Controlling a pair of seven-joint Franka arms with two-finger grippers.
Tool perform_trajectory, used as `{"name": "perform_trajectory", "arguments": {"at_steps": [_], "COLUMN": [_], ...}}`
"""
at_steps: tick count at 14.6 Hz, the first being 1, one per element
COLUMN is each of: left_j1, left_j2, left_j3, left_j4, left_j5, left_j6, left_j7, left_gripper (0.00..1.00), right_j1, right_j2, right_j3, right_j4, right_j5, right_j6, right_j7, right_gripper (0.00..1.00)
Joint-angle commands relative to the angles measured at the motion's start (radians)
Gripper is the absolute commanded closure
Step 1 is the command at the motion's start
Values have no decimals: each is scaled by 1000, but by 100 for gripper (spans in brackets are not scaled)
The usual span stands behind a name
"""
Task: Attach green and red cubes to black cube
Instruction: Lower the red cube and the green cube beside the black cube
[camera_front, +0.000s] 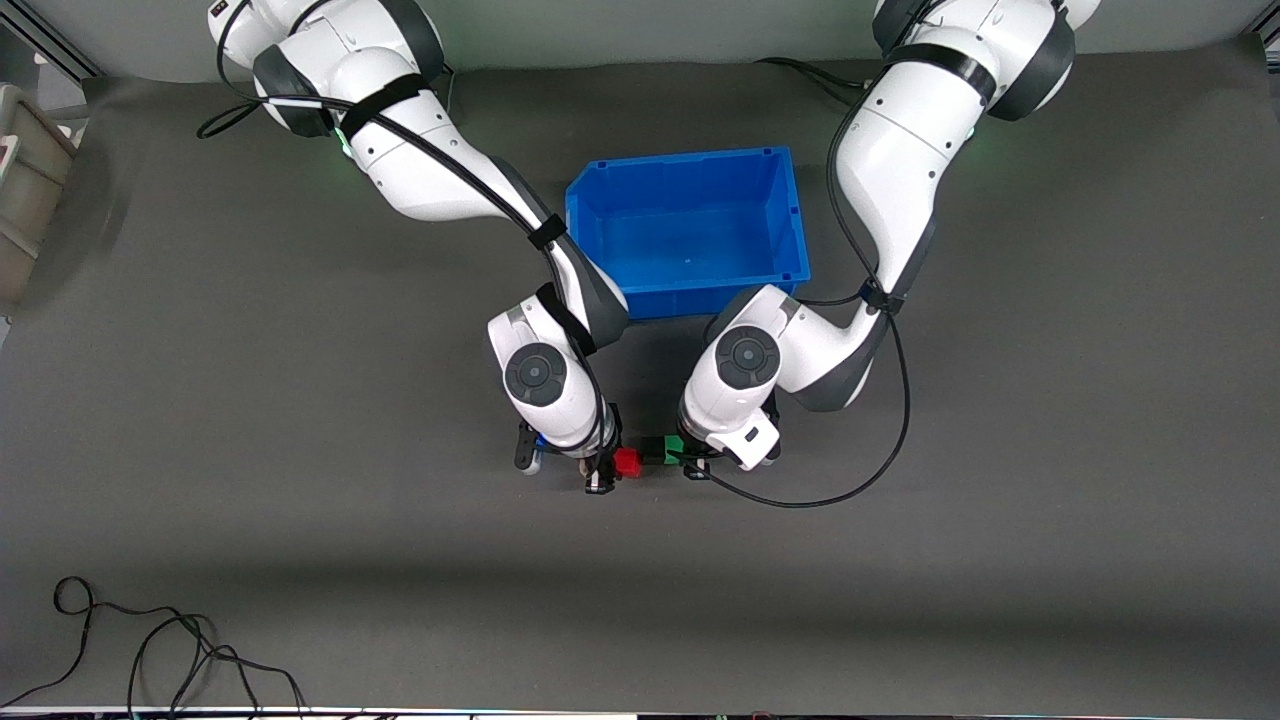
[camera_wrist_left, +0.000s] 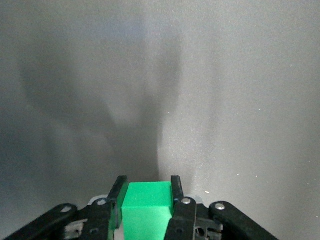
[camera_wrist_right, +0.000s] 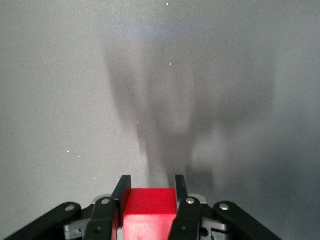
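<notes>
I should let go of the red cube (camera_front: 627, 461) with my right gripper now. The red cube sits flush against the black cube (camera_front: 653, 450) in the front view.
My right gripper (camera_front: 608, 466) is shut on the red cube (camera_front: 627, 461), which also shows between its fingers in the right wrist view (camera_wrist_right: 150, 205). My left gripper (camera_front: 690, 456) is shut on the green cube (camera_front: 675, 447), which shows in the left wrist view (camera_wrist_left: 147, 205). The black cube (camera_front: 653, 450) sits between the red and green cubes in one row, and all three look pressed together. The row is held over the grey mat, nearer to the front camera than the blue bin. The black cube is out of both wrist views.
An empty blue bin (camera_front: 680, 160) stands on the mat between the two arms, toward their bases. A grey box (camera_front: 25, 190) sits at the right arm's end of the table. Loose black cables (camera_front: 150, 650) lie at the near edge on that same end.
</notes>
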Motion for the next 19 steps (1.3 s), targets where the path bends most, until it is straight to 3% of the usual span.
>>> {"name": "perform_trajectory", "arguments": {"at_steps": [1, 13, 18, 19], "left_j1": [-5, 5, 0, 0], "left_j2": [15, 52, 52, 52], "left_j3": [4, 4, 4, 4], "left_j4": [33, 73, 73, 73], "left_j5": [-32, -32, -23, -23], "left_j6": [12, 14, 14, 14], "left_j7": [7, 10, 22, 23], "left_gripper": [100, 100, 55, 48], "right_j1": [-7, 5, -7, -5], "right_j2": [22, 13, 12, 12], "right_j3": [6, 4, 4, 3], "right_j4": [41, 26, 29, 29], "right_j5": [-3, -12, 20, 47], "right_j6": [-1, -7, -9, -9], "right_j7": [-5, -19, -11, -11], "right_gripper": [100, 100, 98, 84]}}
